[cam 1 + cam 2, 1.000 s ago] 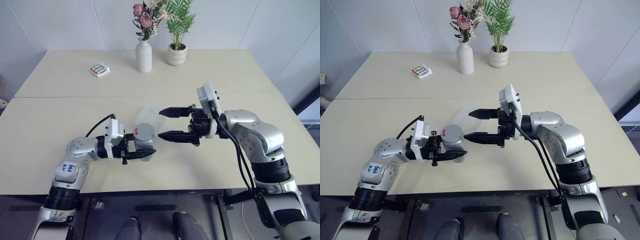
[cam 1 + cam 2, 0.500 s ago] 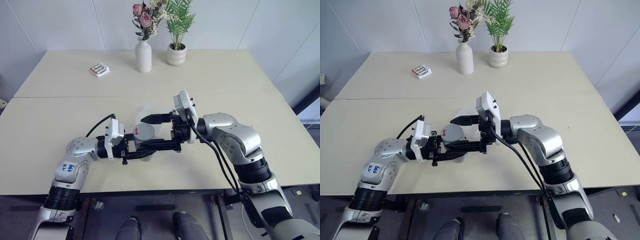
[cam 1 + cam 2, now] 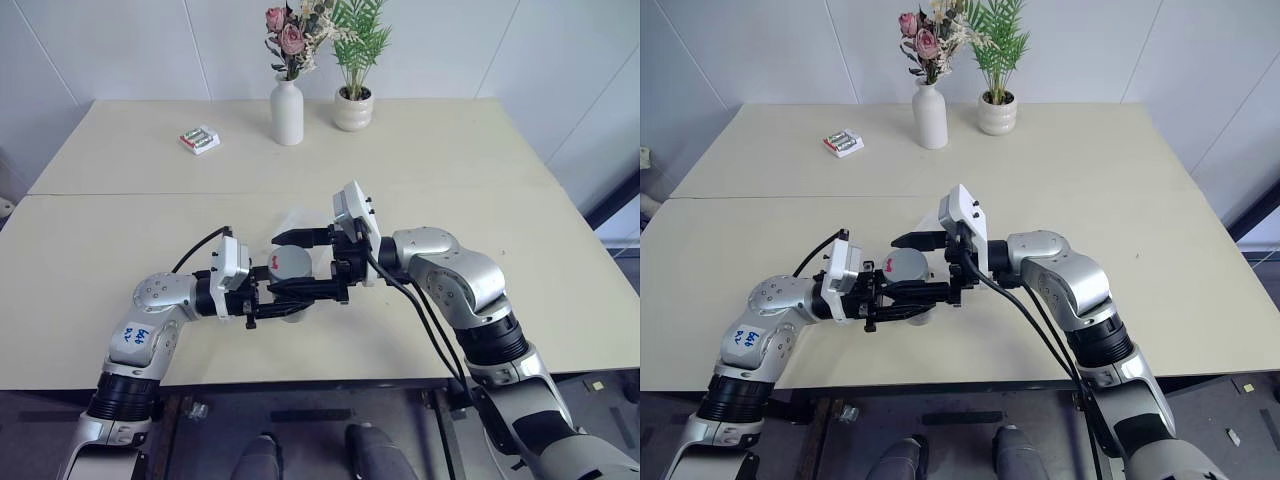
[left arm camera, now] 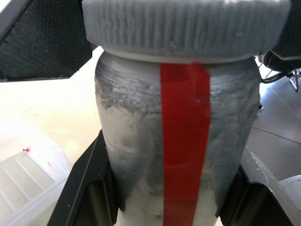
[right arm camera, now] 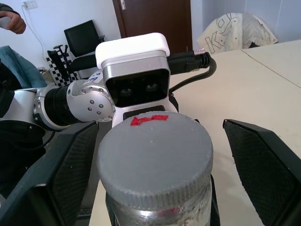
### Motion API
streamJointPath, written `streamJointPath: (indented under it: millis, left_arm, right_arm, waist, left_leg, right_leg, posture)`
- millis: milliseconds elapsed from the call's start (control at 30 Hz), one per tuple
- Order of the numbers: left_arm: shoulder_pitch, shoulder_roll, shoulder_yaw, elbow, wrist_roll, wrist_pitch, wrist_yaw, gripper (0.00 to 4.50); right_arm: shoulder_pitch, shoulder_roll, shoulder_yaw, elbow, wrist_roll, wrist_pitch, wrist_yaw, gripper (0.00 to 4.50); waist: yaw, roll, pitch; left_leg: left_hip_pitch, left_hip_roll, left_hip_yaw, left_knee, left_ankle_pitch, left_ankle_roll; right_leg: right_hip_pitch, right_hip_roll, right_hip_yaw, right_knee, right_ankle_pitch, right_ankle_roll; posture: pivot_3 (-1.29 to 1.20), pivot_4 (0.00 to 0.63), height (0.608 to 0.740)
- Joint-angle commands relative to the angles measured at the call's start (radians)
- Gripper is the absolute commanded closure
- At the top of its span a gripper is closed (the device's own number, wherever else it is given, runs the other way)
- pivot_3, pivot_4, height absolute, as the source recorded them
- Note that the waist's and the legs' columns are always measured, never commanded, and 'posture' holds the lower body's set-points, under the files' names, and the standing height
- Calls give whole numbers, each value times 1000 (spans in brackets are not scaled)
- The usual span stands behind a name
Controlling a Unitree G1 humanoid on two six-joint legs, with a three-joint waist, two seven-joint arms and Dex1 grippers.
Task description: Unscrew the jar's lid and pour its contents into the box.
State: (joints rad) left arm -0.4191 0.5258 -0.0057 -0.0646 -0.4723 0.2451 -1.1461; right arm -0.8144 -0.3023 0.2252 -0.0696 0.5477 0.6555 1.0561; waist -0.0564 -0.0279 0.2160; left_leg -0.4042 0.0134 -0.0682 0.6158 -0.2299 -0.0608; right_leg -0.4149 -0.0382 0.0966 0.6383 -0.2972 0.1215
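I need to close my right gripper on the grey ribbed lid now. My fingers are on either side of the lid, so they would hold it.
My left gripper (image 3: 288, 297) is shut on the jar (image 4: 178, 136), holding it upright just above the table; a red stripe runs down the jar's side. The grey ribbed lid (image 5: 155, 146), with a small red mark on top, sits on the jar. My right gripper (image 3: 279, 265) is open and level, one finger (image 5: 70, 169) on each side of the lid with a gap on both sides. The clear box (image 3: 296, 221) lies on the table just behind the jar. The frosted wall of the jar hides the contents.
At the back of the table (image 3: 480, 200) stand a white vase of flowers (image 3: 287, 110) and a potted plant (image 3: 353, 105). A small battery pack (image 3: 199, 139) lies at the back left. A person's hand (image 5: 11, 19) shows far off in the room.
My right gripper has moved left, still open, and its fingers now straddle the lid. The left gripper and the jar have stayed put.
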Motion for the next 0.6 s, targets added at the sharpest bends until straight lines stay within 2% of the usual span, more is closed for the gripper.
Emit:
streamJointPath:
  millis: [33,167,600]
  left_arm:
    - [2,6,13,-32,-20,-3,1,2409]
    - [0,5,12,-31,-20,-4,0,2409]
    - [1,2,12,-29,-19,-7,0,2409]
  right_arm:
    - [-25,7,-15,-10,3,-20,2,44]
    - [-25,6,-20,-13,8,-26,8,942]
    - [-25,11,-36,-18,26,-37,12,942]
  waist:
    - [0,0,0]
    - [0,0,0]
    - [0,0,0]
  left_leg:
    - [0,0,0,0,0,0]
    - [0,0,0,0,0,0]
    - [0,0,0,0,0,0]
  right_leg:
    - [0,0,0,0,0,0]
    - [0,0,0,0,0,0]
    - [0,0,0,0,0,0]
  posture:
    - [0,150,740]
    - [0,150,740]
    - [0,150,740]
